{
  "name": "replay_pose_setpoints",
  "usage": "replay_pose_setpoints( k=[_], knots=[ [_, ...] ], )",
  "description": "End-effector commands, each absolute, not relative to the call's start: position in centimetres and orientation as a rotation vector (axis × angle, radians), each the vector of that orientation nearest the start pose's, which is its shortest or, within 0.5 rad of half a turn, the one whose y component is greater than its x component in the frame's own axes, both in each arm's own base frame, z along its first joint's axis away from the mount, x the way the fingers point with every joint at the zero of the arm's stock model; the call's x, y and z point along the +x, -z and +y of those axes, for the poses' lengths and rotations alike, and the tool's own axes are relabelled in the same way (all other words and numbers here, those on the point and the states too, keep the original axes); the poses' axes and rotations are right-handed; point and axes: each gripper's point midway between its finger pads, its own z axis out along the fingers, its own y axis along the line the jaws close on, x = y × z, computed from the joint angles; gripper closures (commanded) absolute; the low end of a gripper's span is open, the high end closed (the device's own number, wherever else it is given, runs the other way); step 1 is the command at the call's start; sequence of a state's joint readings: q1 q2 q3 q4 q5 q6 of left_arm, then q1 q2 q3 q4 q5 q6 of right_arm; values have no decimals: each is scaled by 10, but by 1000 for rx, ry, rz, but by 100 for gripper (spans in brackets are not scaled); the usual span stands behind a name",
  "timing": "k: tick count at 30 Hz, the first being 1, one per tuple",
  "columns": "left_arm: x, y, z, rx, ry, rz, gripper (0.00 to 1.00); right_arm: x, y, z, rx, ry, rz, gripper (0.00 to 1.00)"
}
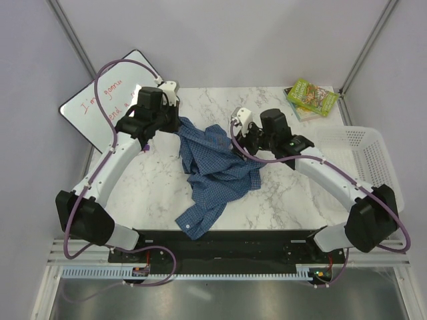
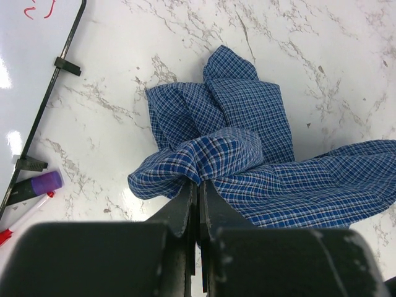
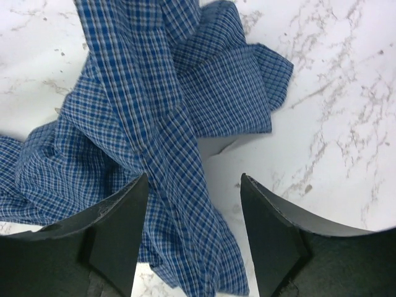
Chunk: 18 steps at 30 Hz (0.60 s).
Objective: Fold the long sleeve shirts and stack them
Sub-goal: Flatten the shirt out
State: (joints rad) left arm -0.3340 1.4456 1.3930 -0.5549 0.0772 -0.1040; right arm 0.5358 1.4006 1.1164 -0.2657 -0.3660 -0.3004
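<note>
The shirt needs to be spread flat for folding, so my right gripper should next grab the shirt's raised band, apart from my left gripper's fold.
One long sleeve shirt, blue and finely checked, lies crumpled in the middle of the marble table, with one end trailing toward the near edge. My left gripper is at the shirt's far left corner. In the left wrist view it is shut on a raised fold of the shirt. My right gripper hovers over the shirt's far right part. In the right wrist view it stands open, and a band of the shirt runs between its fingers, close to the left one.
A whiteboard with red writing leans at the far left, with a purple-capped marker beside its edge. A green book lies on another book at the far right corner. A white mesh basket stands on the table's right side.
</note>
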Motion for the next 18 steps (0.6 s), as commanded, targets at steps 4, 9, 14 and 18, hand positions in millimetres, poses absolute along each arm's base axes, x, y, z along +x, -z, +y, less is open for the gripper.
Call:
replay_pose_setpoints(
  k=[4,9,14,18],
  knots=[
    [387,-277,-147,233,315,2109,98,315,-229,310,-1166,-645,1692,32],
    [391,-277,-146,219,297,2110,98,310,-227,312,-1188,-632,1682,31],
    [388,-292,-152,221,351,2082,98,338,-203,303,-1192,-443,1730,38],
    [383,-301,-150,227,342,2068,98,359,-197,299,-1155,-339,1752,79]
  ],
)
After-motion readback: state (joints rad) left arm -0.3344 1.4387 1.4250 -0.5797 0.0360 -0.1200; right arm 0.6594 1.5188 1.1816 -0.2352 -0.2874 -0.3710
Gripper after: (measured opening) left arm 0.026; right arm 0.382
